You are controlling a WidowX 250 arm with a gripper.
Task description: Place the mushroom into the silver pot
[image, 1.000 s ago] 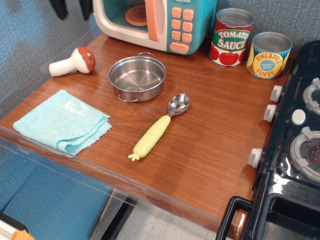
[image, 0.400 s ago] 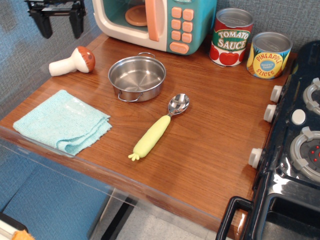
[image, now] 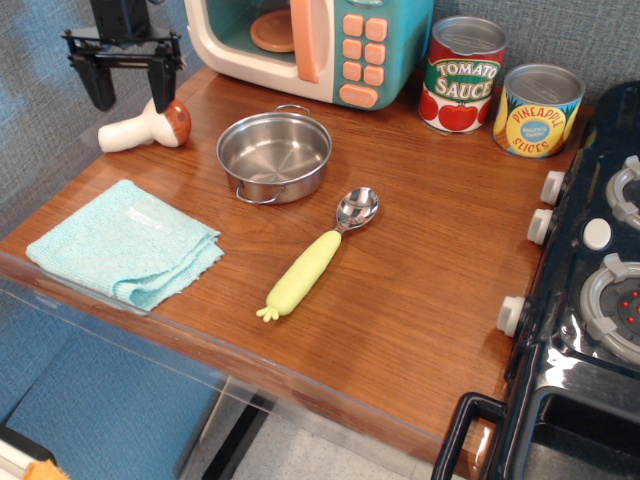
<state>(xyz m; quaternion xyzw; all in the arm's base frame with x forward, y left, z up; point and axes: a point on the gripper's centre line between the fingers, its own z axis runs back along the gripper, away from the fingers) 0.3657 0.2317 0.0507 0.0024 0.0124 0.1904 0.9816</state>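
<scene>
Next, the gripper grabs the mushroom by its cream stem (image: 139, 129) to place the mushroom into the silver pot (image: 274, 154).
The mushroom (image: 140, 128) lies on its side at the back left of the wooden counter, cream stem pointing left, reddish-brown cap to the right. The silver pot (image: 274, 154) stands empty to its right, in front of the toy microwave. My black gripper (image: 130, 92) hangs open just above the mushroom, one finger left of it and the other finger (image: 160, 88) in front of the cap. It holds nothing.
A toy microwave (image: 310, 45) stands at the back. Two tin cans, tomato sauce (image: 462, 75) and pineapple slices (image: 538, 110), stand at the back right. A yellow-handled spoon (image: 318, 255) lies mid-counter. A light blue cloth (image: 125, 243) lies front left. A toy stove (image: 590, 300) fills the right side.
My gripper has come down from the top left corner to just above the mushroom, staying open. Nothing on the counter has moved.
</scene>
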